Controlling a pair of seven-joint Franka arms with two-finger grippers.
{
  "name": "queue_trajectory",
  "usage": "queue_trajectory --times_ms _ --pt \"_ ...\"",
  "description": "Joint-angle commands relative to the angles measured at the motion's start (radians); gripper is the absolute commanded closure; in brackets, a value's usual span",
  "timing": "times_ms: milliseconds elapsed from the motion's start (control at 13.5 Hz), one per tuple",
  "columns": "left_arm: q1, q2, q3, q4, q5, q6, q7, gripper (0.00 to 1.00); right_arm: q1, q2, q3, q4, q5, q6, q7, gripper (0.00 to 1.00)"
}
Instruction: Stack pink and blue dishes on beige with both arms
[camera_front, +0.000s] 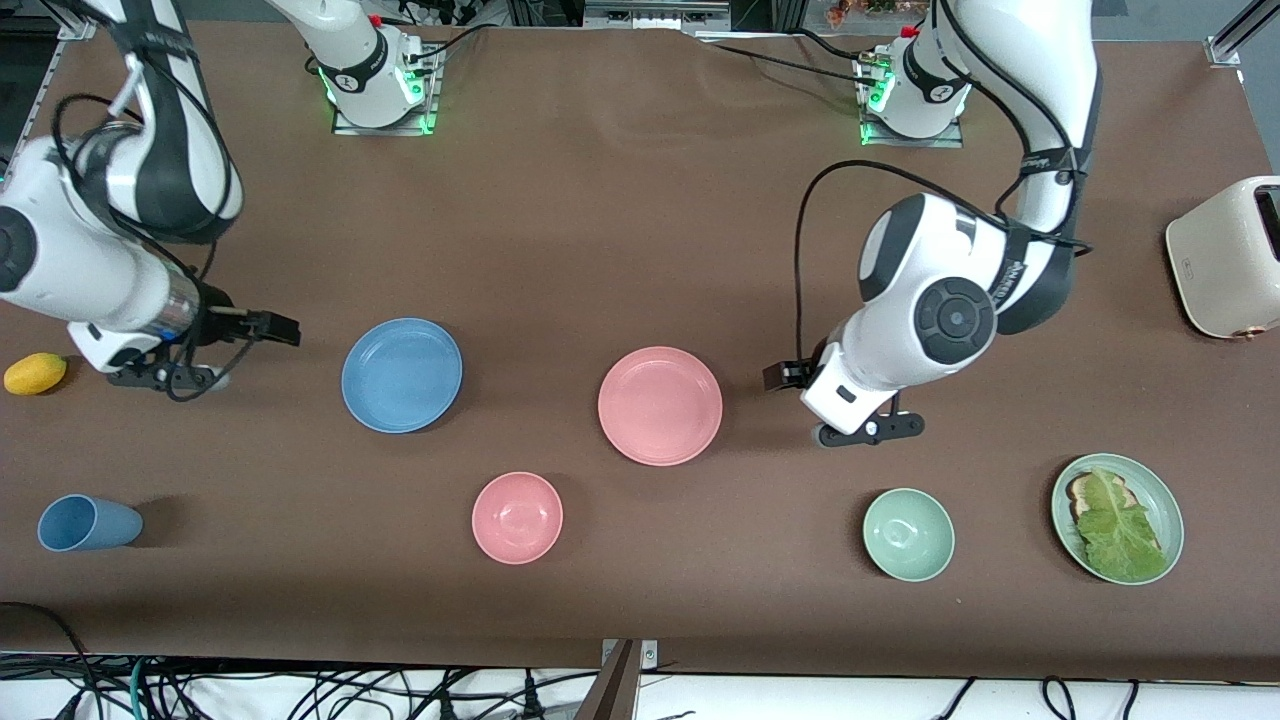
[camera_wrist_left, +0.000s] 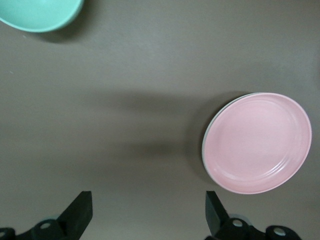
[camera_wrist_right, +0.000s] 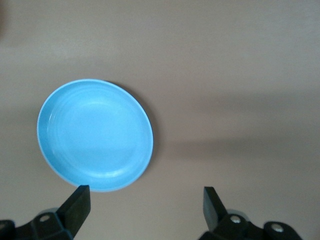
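Note:
The blue plate is wider than my open fingers can spread, so my right gripper will next pinch the plate by its thin raised rim (camera_front: 347, 356) (camera_wrist_right: 140, 172).
The pink plate (camera_front: 660, 405) (camera_wrist_left: 257, 142) lies mid-table on top of the beige plate, of which only a thin pale rim (camera_wrist_left: 204, 148) shows at one edge. The blue plate (camera_front: 402, 375) (camera_wrist_right: 95, 135) lies alone on the cloth toward the right arm's end. My left gripper (camera_front: 786, 375) (camera_wrist_left: 147, 205) is open over bare table beside the pink plate, holding nothing. My right gripper (camera_front: 275, 328) (camera_wrist_right: 145, 200) is open and empty beside the blue plate, one fingertip (camera_wrist_right: 80, 197) at its rim in the right wrist view.
Nearer the front camera stand a pink bowl (camera_front: 517, 517), a green bowl (camera_front: 908, 534) (camera_wrist_left: 40, 12), an upright blue cup (camera_front: 88, 523) and a green plate with toast and lettuce (camera_front: 1117, 517). A yellow fruit (camera_front: 35, 373) and a cream toaster (camera_front: 1225, 255) sit at the table's ends.

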Motion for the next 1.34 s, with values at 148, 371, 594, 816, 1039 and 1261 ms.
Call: queue_trajectory --times_ms 148,371,594,816,1039,1261 --pt "0.103 -0.062 0.013 0.003 0.035 -0.119 0.212 0.01 -0.006 0.103 0.005 -0.058 0.064 0.200 0.000 0.00" --pt "0.152 -0.073 0.032 0.003 0.035 -0.147 0.316 0.01 -0.006 0.148 0.020 -0.093 0.145 0.277 -0.014 0.00" --pt "0.170 -0.076 0.099 0.003 0.035 -0.170 0.397 0.00 -0.006 0.180 0.028 -0.096 0.147 0.283 -0.014 0.00" --pt "0.241 -0.078 0.121 0.003 0.030 -0.187 0.540 0.00 -0.006 0.214 0.029 -0.096 0.147 0.281 -0.032 0.08" --pt "0.321 -0.081 0.086 0.001 0.024 -0.190 0.543 0.00 -0.008 0.235 0.032 -0.096 0.147 0.283 -0.073 0.35" --pt "0.471 -0.139 -0.078 -0.011 0.045 -0.213 0.495 0.00 -0.008 0.245 0.032 -0.096 0.148 0.283 -0.073 0.53"
